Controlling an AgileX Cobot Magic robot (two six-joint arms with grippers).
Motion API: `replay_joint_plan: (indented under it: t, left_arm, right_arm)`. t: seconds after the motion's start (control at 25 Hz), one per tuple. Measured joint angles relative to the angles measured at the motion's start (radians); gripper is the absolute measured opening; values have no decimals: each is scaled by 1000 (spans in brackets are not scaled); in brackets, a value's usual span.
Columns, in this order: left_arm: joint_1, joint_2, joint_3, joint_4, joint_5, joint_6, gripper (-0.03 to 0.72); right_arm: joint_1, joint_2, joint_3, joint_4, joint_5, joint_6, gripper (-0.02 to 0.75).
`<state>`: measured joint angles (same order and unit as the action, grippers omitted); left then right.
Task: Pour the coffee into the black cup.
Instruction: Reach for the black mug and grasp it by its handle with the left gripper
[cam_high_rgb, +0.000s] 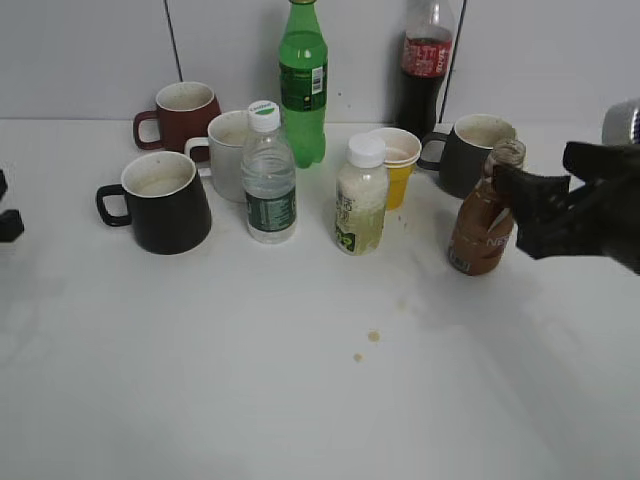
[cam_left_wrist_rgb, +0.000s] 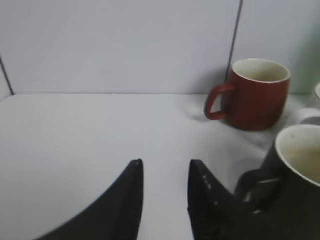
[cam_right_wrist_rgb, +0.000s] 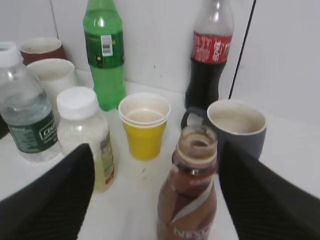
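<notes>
My left gripper is going to grab the black cup next by its loop handle (cam_high_rgb: 104, 206), because the black cup's round body (cam_high_rgb: 174, 220) is wide.
The coffee bottle (cam_high_rgb: 483, 215) stands upright and capless at the right of the table; it also shows in the right wrist view (cam_right_wrist_rgb: 190, 190). My right gripper (cam_high_rgb: 522, 205) is open, its fingers (cam_right_wrist_rgb: 155, 146) on either side of the bottle, which stands nearer the right finger. The black cup (cam_high_rgb: 165, 200) stands at the left, white inside, handle pointing left. My left gripper (cam_high_rgb: 8, 212) is at the far left edge, open and empty (cam_left_wrist_rgb: 165, 162), with the black cup (cam_left_wrist_rgb: 295, 170) just to its right.
A dark red mug (cam_high_rgb: 180, 112), white mug (cam_high_rgb: 232, 150), water bottle (cam_high_rgb: 268, 175), green bottle (cam_high_rgb: 302, 85), white-capped milky bottle (cam_high_rgb: 360, 200), yellow paper cup (cam_high_rgb: 397, 165), cola bottle (cam_high_rgb: 425, 65) and dark grey mug (cam_high_rgb: 475, 150) crowd the back. Small drops (cam_high_rgb: 372, 337) lie mid-table.
</notes>
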<state>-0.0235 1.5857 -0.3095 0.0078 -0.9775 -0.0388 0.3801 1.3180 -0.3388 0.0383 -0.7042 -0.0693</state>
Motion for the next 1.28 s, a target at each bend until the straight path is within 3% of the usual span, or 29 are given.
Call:
replay_joint_plan:
  t: [0.16,0.4,0.72,1.28]
  left_arm:
    - [0,153,51,80,-196,-8,240]
    - [0,284,3,204,-221,-10,243]
    - [0,399,-125,261,-231,-10,372]
    - [0,525,-306,305,-231,-10,335]
  right_arm:
    - [0,106,95,25,-206,-16,582]
    - [0,285,167,60,-478,-19,582]
    - [0,489,169,111,-501,-22,582]
    - [0,498,169,125,-504,-23,582]
